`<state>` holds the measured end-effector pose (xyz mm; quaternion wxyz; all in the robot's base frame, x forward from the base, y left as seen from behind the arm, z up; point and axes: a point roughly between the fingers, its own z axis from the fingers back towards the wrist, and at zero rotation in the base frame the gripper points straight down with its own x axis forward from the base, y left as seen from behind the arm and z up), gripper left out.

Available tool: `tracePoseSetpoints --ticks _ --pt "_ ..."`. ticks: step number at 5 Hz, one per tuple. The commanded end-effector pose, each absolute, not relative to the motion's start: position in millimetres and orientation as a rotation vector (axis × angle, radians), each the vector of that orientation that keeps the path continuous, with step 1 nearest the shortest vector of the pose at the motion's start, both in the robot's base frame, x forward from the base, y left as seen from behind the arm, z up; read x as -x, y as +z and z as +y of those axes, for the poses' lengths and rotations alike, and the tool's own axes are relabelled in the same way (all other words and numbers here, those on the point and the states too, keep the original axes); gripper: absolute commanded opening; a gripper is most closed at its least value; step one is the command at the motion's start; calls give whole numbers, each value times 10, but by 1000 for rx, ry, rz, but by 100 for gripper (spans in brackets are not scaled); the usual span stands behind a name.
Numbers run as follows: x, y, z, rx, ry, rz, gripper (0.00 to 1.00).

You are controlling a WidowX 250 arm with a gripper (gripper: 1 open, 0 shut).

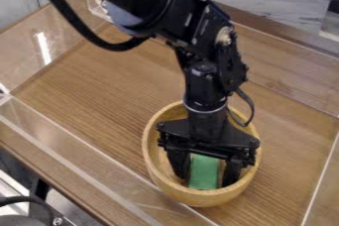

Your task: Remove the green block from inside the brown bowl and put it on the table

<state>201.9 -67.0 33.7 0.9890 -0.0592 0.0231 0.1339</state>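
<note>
The gripper needs to take hold of the green block by its long sides next, so that it can lift the block out of the brown bowl.
The brown bowl stands near the front of the table, and the green block lies inside it. My black gripper points straight down into the bowl. Its jaws are open, with one finger on each side of the block. The upper end of the block is hidden behind the gripper body. Whether the fingers touch the block cannot be made out.
Low clear acrylic walls border the table at the front and left. The arm reaches in from the upper left. Bare wood-grain surface lies left of and behind the bowl.
</note>
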Motion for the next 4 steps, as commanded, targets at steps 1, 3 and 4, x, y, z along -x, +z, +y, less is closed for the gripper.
tracePoseSetpoints --ticks 1,3,4 --pt "-2140 460 -628 129 263 9 100" --pt "-2186 469 -570 132 342 -5 100" --pt "-2198 433 -554 133 425 -13 100"
